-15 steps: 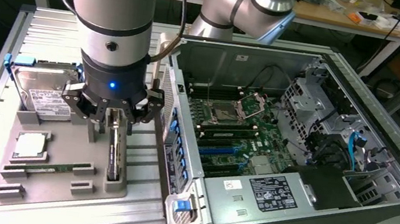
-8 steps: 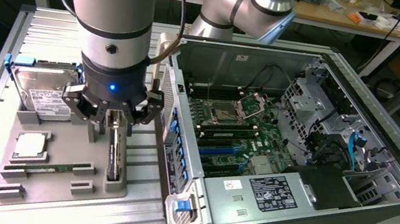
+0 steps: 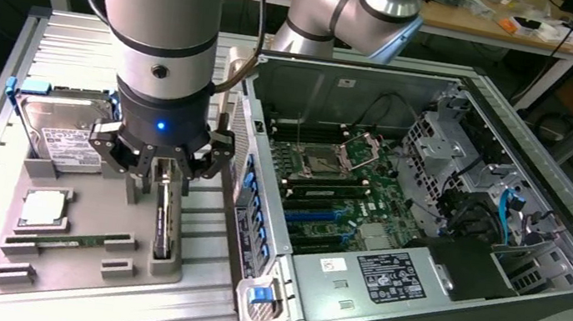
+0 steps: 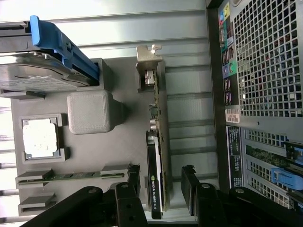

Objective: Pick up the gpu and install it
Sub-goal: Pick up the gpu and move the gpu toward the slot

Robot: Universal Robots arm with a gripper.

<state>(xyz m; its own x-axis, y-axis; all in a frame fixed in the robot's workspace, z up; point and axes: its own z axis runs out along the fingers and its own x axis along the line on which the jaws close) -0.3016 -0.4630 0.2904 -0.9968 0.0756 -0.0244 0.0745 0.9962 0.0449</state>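
My fingers are above the GPU's top edge (image 4: 155, 177), with ribbed metal showing beside it, so they would miss if I closed now. My gripper needs to lower first, then close on the GPU.
The gpu (image 3: 166, 224) stands on edge in a slot of the grey holder tray (image 3: 80, 270), beside the open computer case (image 3: 540, 272). In the wrist view the gpu (image 4: 158, 156) shows as a thin dark card with a black cooler, its metal bracket (image 4: 149, 64) at the far end. My gripper (image 3: 162, 181) hangs just above the card's end. The gripper (image 4: 161, 184) is open, with one black finger on each side of the card and a small gap to each finger (image 4: 134, 182). The motherboard (image 3: 332, 192) lies exposed inside the case.
The same tray holds a hard drive (image 3: 60, 133) with a blue bracket, a square processor (image 3: 44, 209) and a narrow memory stick (image 3: 67, 241). The case's rear wall (image 4: 265, 85) stands close beside the card. The tray rests on a ribbed metal table (image 3: 4, 87).
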